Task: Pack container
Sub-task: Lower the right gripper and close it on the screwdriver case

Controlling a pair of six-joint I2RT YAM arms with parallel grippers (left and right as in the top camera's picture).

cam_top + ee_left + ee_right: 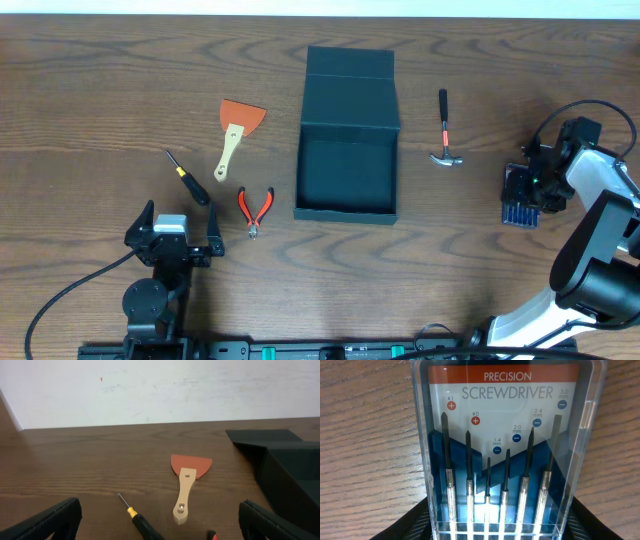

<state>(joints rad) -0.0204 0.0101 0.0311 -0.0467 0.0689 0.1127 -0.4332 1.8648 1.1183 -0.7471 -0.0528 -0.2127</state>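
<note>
My right gripper would lift the screwdriver case from the table if I raised it now. Its fingers are shut on both sides of the clear case.
The dark teal container (348,212) stands open in the middle of the table, its flap lid (350,62) folded back and its inside bare. Its corner also shows in the left wrist view (285,467). My right gripper (530,180) is at the far right, its fingers (498,520) closed against both sides of a clear precision screwdriver case (502,435), which rests on the table (516,200). My left gripper (178,222) is open and empty near the front left, its fingers (160,520) spread wide.
An orange-bladed scraper (236,135) (187,485), a black and yellow screwdriver (188,178) (140,520) and red pliers (255,208) lie left of the container. A hammer (445,130) lies to its right.
</note>
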